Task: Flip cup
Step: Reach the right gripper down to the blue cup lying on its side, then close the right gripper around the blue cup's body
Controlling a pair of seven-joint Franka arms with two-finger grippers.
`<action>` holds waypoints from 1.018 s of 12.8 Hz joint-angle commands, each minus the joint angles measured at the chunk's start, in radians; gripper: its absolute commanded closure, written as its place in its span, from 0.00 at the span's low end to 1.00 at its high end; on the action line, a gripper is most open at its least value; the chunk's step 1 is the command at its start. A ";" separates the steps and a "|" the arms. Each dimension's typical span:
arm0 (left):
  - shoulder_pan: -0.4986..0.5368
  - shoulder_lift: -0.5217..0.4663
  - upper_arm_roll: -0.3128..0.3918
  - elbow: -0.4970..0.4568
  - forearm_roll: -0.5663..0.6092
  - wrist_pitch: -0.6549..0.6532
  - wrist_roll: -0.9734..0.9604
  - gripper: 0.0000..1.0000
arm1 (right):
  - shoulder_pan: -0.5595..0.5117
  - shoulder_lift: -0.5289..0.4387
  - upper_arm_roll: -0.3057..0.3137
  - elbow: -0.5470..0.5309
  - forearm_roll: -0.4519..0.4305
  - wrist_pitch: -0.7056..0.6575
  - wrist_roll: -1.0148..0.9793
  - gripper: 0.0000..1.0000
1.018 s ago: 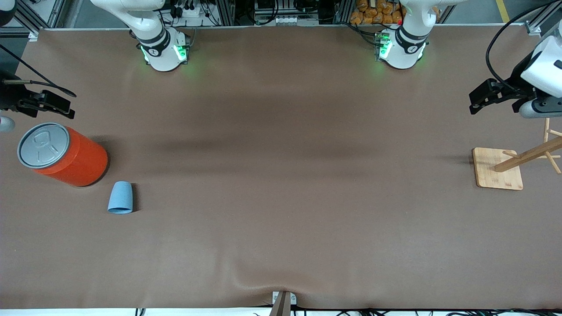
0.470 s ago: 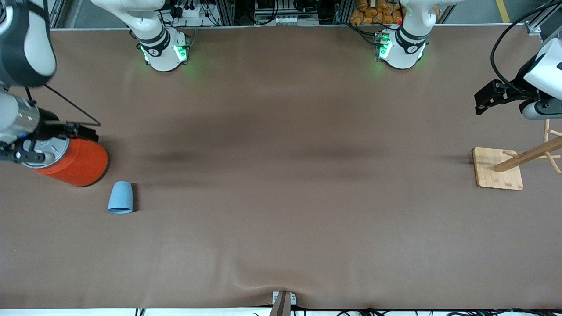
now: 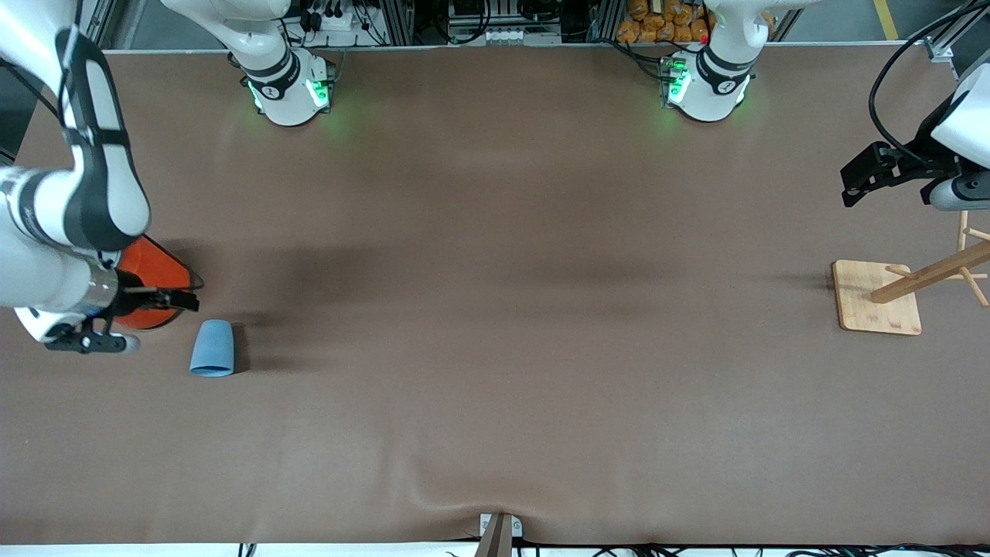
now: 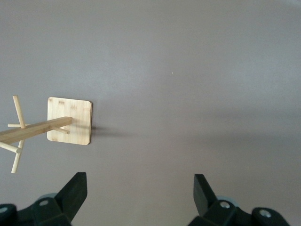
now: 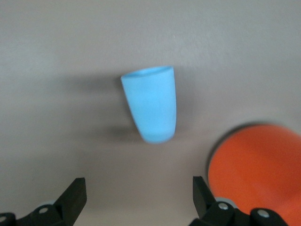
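The right gripper reaches the light-blue cup next and grabs its closed bottom end, which leaves its rim free to flip the cup over.
The light-blue cup lies on its side on the brown table, rim toward the front camera, a little nearer to that camera than the orange can. It also shows in the right wrist view, with the can beside it. My right gripper hangs open and empty over the can's edge, just short of the cup; in its wrist view the jaws stand wide apart. My left gripper is open and empty, up in the air at the left arm's end of the table.
A wooden peg stand on a square bamboo base stands at the left arm's end, also seen in the left wrist view. The right arm covers most of the can. The table cloth is wrinkled near the front edge.
My right arm has swung over the can and come down beside the cup. My left gripper has drifted slightly toward its table end. The cup and can have not moved.
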 commanded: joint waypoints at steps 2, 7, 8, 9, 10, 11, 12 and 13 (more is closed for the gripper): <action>0.009 0.007 -0.008 0.015 0.009 0.021 0.020 0.00 | -0.016 0.098 0.017 0.017 -0.014 0.118 -0.079 0.00; 0.007 0.001 -0.009 0.018 0.009 0.024 0.020 0.00 | -0.020 0.186 0.017 -0.024 -0.014 0.293 -0.108 0.00; 0.007 0.001 -0.009 0.018 0.009 0.024 0.020 0.00 | -0.022 0.190 0.017 -0.047 -0.014 0.338 -0.114 0.00; 0.006 -0.001 -0.009 0.018 0.009 0.024 0.021 0.00 | -0.019 0.192 0.017 -0.056 -0.014 0.356 -0.114 0.00; 0.007 -0.001 -0.009 0.016 0.009 0.022 0.023 0.00 | -0.017 0.204 0.015 -0.055 -0.014 0.362 -0.114 0.00; 0.007 -0.001 -0.009 0.015 0.009 0.022 0.023 0.00 | -0.020 0.209 0.016 -0.055 -0.015 0.376 -0.116 0.00; 0.007 0.001 -0.009 0.007 0.009 0.019 0.023 0.00 | -0.019 0.224 0.015 -0.056 -0.015 0.405 -0.116 0.00; 0.006 0.001 -0.009 -0.002 0.009 0.018 0.023 0.00 | -0.020 0.235 0.015 -0.058 -0.015 0.416 -0.116 0.00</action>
